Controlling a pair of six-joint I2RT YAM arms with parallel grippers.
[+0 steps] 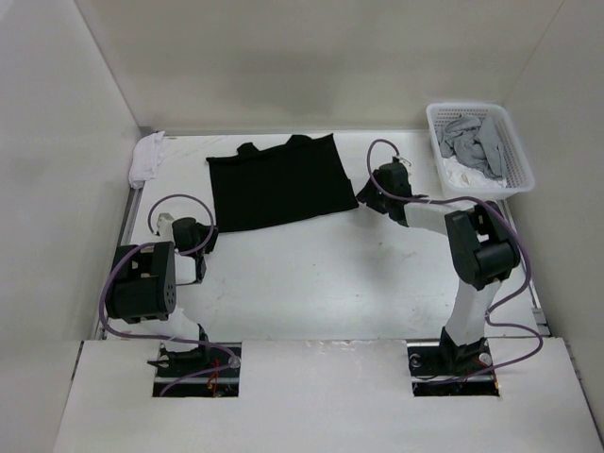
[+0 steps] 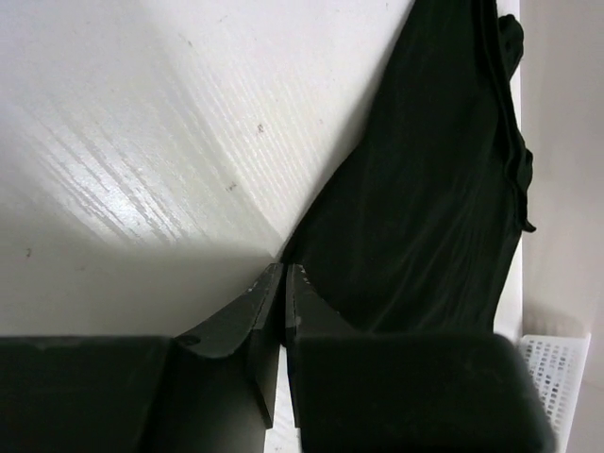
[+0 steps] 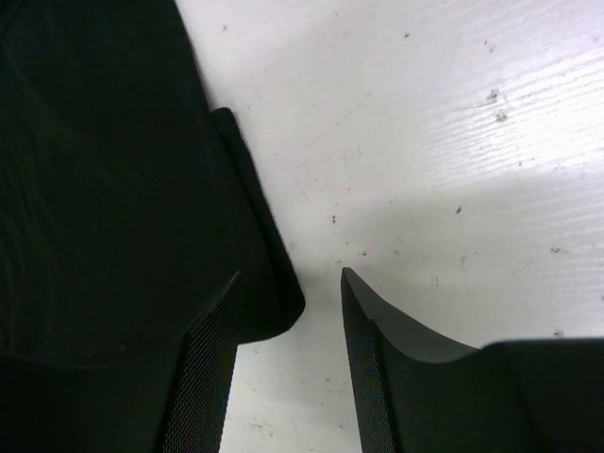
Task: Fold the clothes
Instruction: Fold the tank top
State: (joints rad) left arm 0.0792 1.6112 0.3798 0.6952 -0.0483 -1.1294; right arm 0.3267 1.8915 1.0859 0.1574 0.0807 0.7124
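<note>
In the right wrist view the fingers hover above the clothes' corner, their shadow detached. It is too early to close, so my right gripper should go about 3 cm to the left and about 2 cm lower next.
The black clothes (image 1: pixel 278 184) lie spread flat on the white table at the back centre. My left gripper (image 1: pixel 208 236) sits at their near-left corner. In the left wrist view the left gripper (image 2: pixel 283 269) is shut, its tips pinched on the very corner of the clothes (image 2: pixel 425 189). My right gripper (image 1: pixel 363 198) is at the near-right corner. In the right wrist view the right gripper (image 3: pixel 288 283) is open, and the rounded corner of the clothes (image 3: pixel 94 170) lies loose on the table between its fingers.
A white mesh basket (image 1: pixel 524 170) with grey and white garments stands at the back right. A small white cloth (image 1: pixel 149 156) lies bunched at the back left corner. Walls close the table on the left, back and right.
</note>
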